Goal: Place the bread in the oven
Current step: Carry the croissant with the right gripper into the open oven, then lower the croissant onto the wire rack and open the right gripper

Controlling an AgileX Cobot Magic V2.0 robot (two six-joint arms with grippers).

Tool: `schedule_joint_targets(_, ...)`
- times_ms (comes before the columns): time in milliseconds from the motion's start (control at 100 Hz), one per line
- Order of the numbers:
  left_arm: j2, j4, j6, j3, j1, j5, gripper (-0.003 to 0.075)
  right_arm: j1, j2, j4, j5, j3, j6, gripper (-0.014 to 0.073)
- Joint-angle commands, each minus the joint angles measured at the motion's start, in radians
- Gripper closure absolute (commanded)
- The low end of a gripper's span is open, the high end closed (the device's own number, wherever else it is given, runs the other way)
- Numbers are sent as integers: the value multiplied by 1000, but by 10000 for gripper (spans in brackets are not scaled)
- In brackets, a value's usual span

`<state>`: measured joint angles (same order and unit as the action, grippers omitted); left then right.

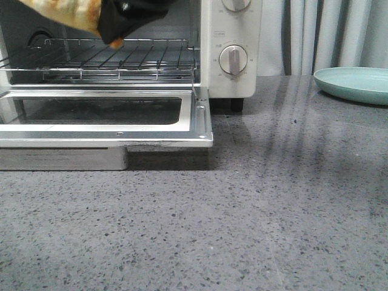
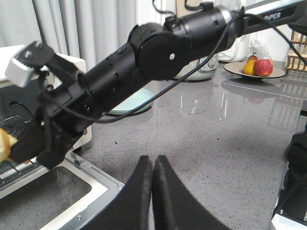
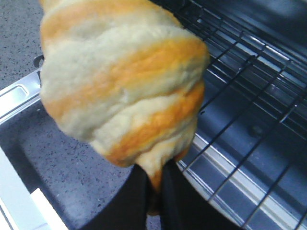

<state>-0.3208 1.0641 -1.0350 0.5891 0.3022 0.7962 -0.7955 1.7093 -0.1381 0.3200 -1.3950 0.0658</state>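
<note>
The bread's lower edge is well above the front bars. My right gripper should keep holding the bread until it is a little lower and farther over the wire rack, then let it drop the last bit.
The bread (image 3: 120, 81), a golden-brown croissant roll with cream stripes, is pinched at its tip in my right gripper (image 3: 156, 187). In the front view the bread (image 1: 66, 12) hangs at the oven's open mouth, above the front of the wire rack (image 1: 115, 57), held by the right gripper (image 1: 109, 27). The white oven (image 1: 233, 36) has its glass door (image 1: 109, 130) dropped flat. My left gripper (image 2: 152, 163) is shut and empty, over the counter by the door's corner (image 2: 72, 191). The right arm (image 2: 144, 62) crosses the left wrist view, where only a sliver of bread (image 2: 4, 146) shows.
A teal plate (image 1: 354, 85) sits on the grey speckled counter to the right of the oven, also in the left wrist view (image 2: 136, 103). A plate of fruit (image 2: 254, 69) and a white appliance stand further off. A metal tray (image 1: 60, 159) lies under the door.
</note>
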Motion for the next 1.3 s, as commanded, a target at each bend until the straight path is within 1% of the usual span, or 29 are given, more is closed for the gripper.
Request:
schedule_joint_targets(0,-11,48,10,24,5,-45,742,5,-26,-17,-128,-32,3,662)
schedule_joint_targets(160,-11,48,10,24,5,-44,742,16,3,-17,-185,-32,3,662)
schedule_joint_targets(430,-11,48,10,24,5,-44,741,72,6,0,-191,-32,4,662)
schedule_joint_targets(560,-11,48,10,24,5,-44,742,74,6,0,-192,-32,4,662)
schedule_joint_targets(630,-11,48,10,24,5,-44,742,74,6,1,-192,-32,4,643)
schedule_joint_targets(700,-11,48,10,24,5,-44,741,74,6,1,-192,-32,4,557)
schedule_joint_targets(740,-11,48,10,24,5,-44,742,74,6,2,-192,-32,4,468)
schedule_joint_targets(750,-11,48,10,24,5,-44,742,74,6,2,-192,-32,4,433)
schedule_joint_targets(770,-11,48,10,24,5,-44,742,74,6,2,-192,-32,4,398)
schedule_joint_targets(820,-11,48,10,24,5,-44,742,74,6,2,-192,-32,4,251)
schedule_joint_targets(840,-11,48,10,24,5,-44,742,74,6,2,-192,-32,4,218)
schedule_joint_targets(870,-11,48,10,24,5,-44,742,74,6,2,-192,-32,4,144)
schedule_joint_targets(890,-11,48,10,24,5,-45,742,74,6,2,-192,-32,4,107)
schedule_joint_targets(940,-11,48,10,24,5,-45,742,74,6,2,-192,-32,4,48)
schedule_joint_targets(990,-11,48,10,24,5,-45,742,74,6,2,-189,-32,4,29)
schedule_joint_targets(1160,-11,16,10,24,5,-45,742,72,-9,2,-169,-32,4,34)
schedule_joint_targets(1290,-11,8,10,24,5,-58,742,70,-40,10,-127,-32,4,34)
